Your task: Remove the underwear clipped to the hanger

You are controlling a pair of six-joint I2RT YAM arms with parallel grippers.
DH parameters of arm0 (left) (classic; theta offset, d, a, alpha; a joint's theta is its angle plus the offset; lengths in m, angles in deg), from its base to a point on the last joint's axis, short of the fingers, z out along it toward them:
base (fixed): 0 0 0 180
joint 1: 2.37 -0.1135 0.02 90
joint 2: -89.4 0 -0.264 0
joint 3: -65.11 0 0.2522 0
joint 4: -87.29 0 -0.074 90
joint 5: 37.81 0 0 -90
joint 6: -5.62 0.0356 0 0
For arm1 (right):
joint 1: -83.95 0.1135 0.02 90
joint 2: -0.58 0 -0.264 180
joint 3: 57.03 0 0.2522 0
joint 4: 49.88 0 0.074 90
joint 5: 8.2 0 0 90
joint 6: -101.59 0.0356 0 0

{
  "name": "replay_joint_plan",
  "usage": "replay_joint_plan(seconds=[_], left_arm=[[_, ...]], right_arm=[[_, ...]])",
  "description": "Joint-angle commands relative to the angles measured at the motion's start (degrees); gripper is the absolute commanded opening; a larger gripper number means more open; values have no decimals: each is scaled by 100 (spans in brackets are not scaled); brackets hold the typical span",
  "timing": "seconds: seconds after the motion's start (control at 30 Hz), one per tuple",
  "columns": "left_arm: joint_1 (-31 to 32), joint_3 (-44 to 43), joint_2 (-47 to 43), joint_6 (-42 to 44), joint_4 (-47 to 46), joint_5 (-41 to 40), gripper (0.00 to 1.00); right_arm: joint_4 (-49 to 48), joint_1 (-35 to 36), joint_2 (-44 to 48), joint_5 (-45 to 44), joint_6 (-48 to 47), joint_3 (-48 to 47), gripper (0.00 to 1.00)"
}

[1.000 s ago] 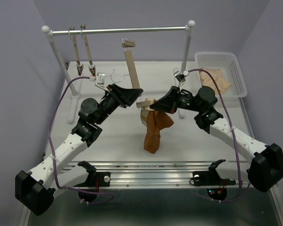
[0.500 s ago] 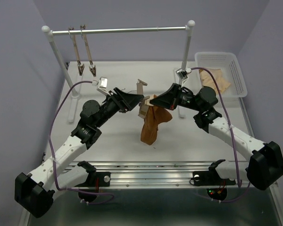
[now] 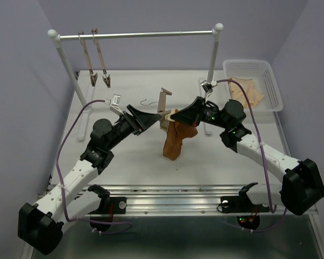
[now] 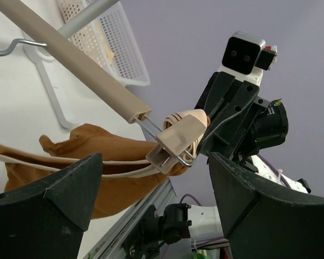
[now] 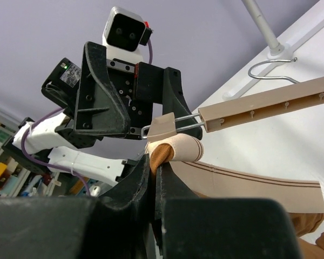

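Observation:
My left gripper is going to grab both sides of the hanger's lower clip next and squeeze them to open the clip and remove the underwear (image 3: 175,141).
The hanger (image 3: 162,103) tilts in the air between both arms, its wire hook (image 3: 146,101) pointing left. Its lower clip (image 4: 178,141) still pinches the pale waistband of the rust-orange underwear (image 3: 175,141), which hangs limp below. My left gripper (image 3: 160,115) is open, its fingers (image 4: 48,210) on either side of that clip without touching it. My right gripper (image 5: 154,162) is shut on the underwear (image 5: 163,152) just under the clip (image 5: 163,127). The hanger's bar (image 5: 270,105) runs off toward the back. The upper clip (image 3: 165,92) holds no cloth.
A rail (image 3: 137,35) on two white posts crosses the back, with two bare clip hangers (image 3: 97,62) at its left end. A white basket (image 3: 270,81) at the back right holds pale peach cloth (image 3: 247,91). A metal track (image 3: 173,191) lines the near edge.
My left gripper has opened and let go of the hanger. The hanger has tipped down from nearly upright to a low tilt. The underwear now hangs a little higher.

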Motion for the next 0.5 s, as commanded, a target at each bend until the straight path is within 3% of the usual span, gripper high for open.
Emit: replay_joint_plan(seconds=[0.0,0.47], left_arm=[[-43,-8,16,-199,-466,358,90],[-43,9,710,-990,-1249,939,90]], right_arm=[[-329,41,119,-129,-374,-53,1],[-75,340,233,-751,-1964,114,1]])
